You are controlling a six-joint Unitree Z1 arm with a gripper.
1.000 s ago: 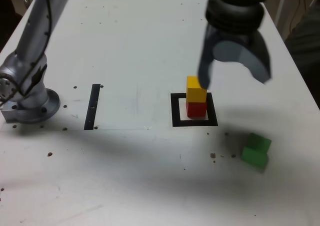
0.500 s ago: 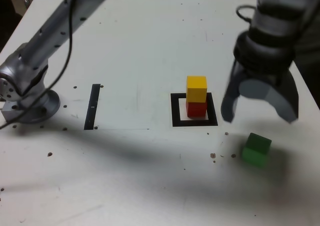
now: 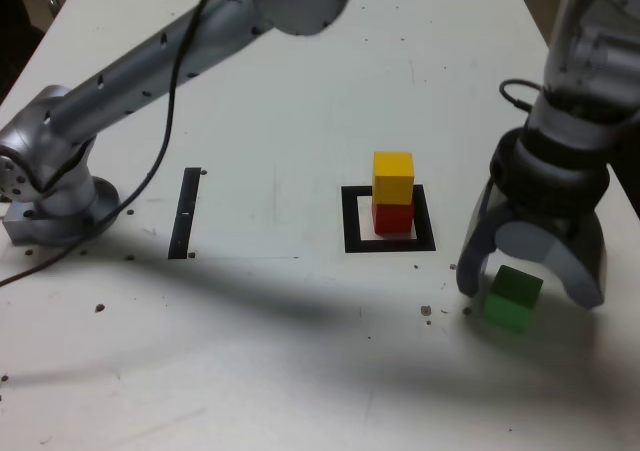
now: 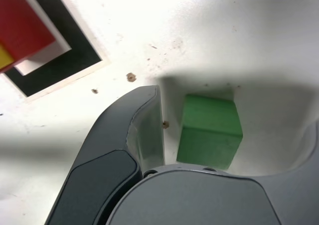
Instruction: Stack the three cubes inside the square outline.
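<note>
My gripper should close on the green cube [image 3: 513, 298] now. The cube is deep between my fingers, so they would hold it.
In the exterior view, the yellow cube [image 3: 393, 176] sits on the red cube [image 3: 394, 218] inside the square outline [image 3: 352, 221]. The green cube [image 3: 513, 298] lies on the table toward the exterior view's right, in front of the stack. My gripper [image 3: 528, 289] hangs low over it, open, one finger on each side of the cube without touching it. The wrist view shows the green cube [image 4: 209, 130] between the wide-spread fingers [image 4: 144, 120] of the gripper [image 4: 232, 116]. The red cube [image 4: 22, 25], a sliver of the yellow cube [image 4: 4, 60] and the outline [image 4: 65, 60] sit at the frame's corner.
A thin black strip [image 3: 185, 211] lies on the white table at the exterior view's left. The arm's base [image 3: 55, 206] stands at the left edge, and the arm spans across above the table. The table's right edge [image 3: 615, 161] runs close behind the gripper.
The gripper has moved from above the yellow-on-red stack to the exterior view's right and down, and now straddles the green cube. The cubes have not moved.
</note>
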